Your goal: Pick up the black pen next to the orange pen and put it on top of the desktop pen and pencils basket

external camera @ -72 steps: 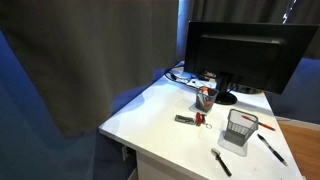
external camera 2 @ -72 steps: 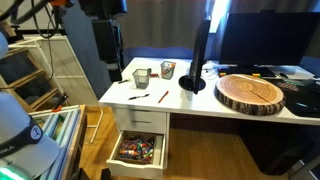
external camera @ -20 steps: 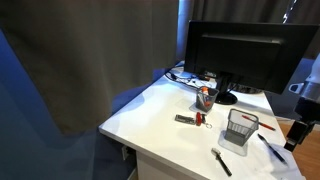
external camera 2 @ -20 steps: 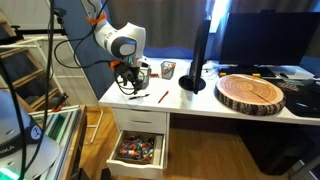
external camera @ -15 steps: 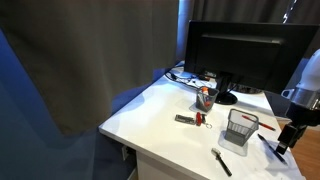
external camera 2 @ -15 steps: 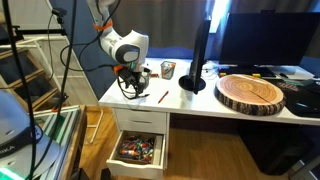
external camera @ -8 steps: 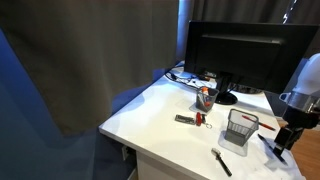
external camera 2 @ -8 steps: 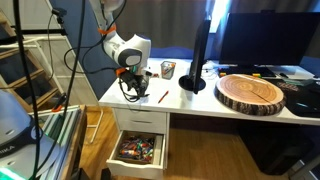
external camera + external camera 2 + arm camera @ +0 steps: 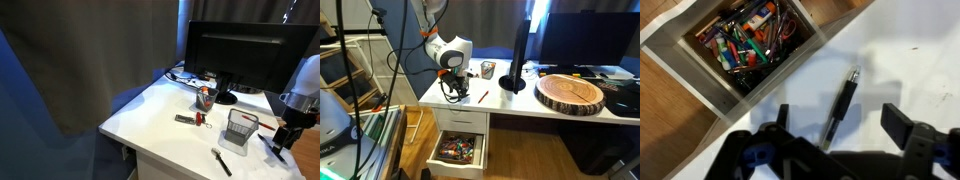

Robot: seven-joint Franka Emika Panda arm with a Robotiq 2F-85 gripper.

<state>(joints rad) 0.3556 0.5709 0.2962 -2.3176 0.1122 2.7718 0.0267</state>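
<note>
My fingers are down at the desk in an exterior view and have the black pen [image 9: 273, 149] [image 9: 840, 105] between them, so my gripper needs to close on it.
The black pen [image 9: 840, 105] lies on the white desk [image 9: 890, 60]. My gripper [image 9: 843, 125] is open and hangs right above the pen, one finger on each side, not touching it. In both exterior views the gripper [image 9: 280, 140] [image 9: 453, 91] is low over the desk and hides at least part of the pen. The orange pen [image 9: 481, 97] lies just beside it. The grey mesh basket [image 9: 240, 128] stands close by and also shows in an exterior view [image 9: 462, 76].
A large monitor [image 9: 240, 55] stands at the back. A black-handled utensil with a shiny metal head lies near the front edge. A cup with red-orange contents [image 9: 204, 97] and a wooden slab [image 9: 572, 92] are on the desk. An open drawer [image 9: 745, 45] holds several pens.
Within the last few seconds the arm came down and across over the black pen. The gripper stays open. The pens and basket have not moved.
</note>
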